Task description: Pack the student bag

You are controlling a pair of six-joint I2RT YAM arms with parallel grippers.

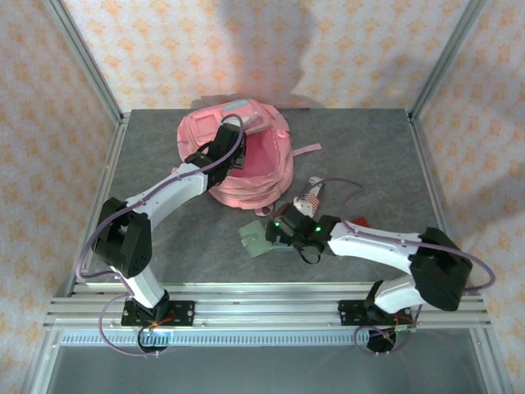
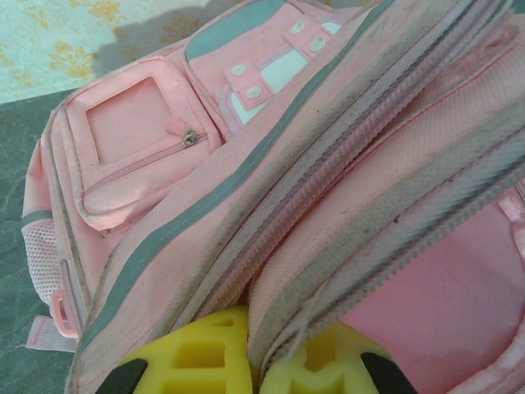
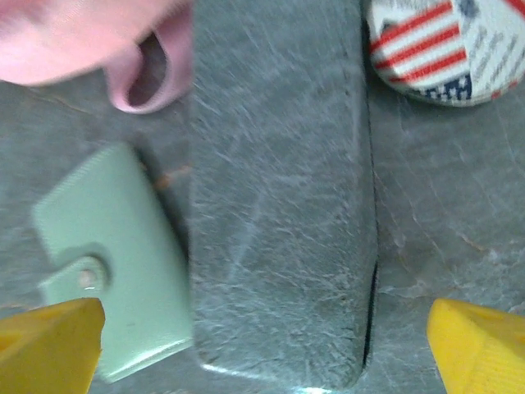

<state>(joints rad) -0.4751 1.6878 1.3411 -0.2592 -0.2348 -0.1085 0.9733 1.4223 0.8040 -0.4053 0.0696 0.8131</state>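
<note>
I need to lower my right gripper about 4 cm before I close it on the case, because its fingers are still too high to grip the grey case (image 1: pixel 284 245) (image 3: pixel 283 337).
The student bag (image 1: pixel 246 156), a big pink backpack, lies at the back middle of the table with its main opening gaping. My left gripper (image 1: pixel 223 149) is at the opening's left rim. In the left wrist view its yellow fingers (image 2: pixel 205 361) are shut on the bag's zipper edge (image 2: pixel 328 246), and the front pockets and pale patch (image 2: pixel 271 78) lie beyond. My right gripper (image 3: pixel 271 345) is open low over the table, its yellow fingertips (image 3: pixel 49 345) spread wider than a grey textured case (image 3: pixel 279 205) but still too high to grip it.
A pale green snap wallet (image 3: pixel 115 254) (image 1: pixel 254 240) lies just left of the grey case. A flag-patterned item (image 3: pixel 443 49) (image 1: pixel 310 197) lies beyond it, near a pink strap loop (image 3: pixel 152 78). A red object (image 1: pixel 358 222) sits by the right arm. Metal frame posts (image 1: pixel 98 78) bound the table.
</note>
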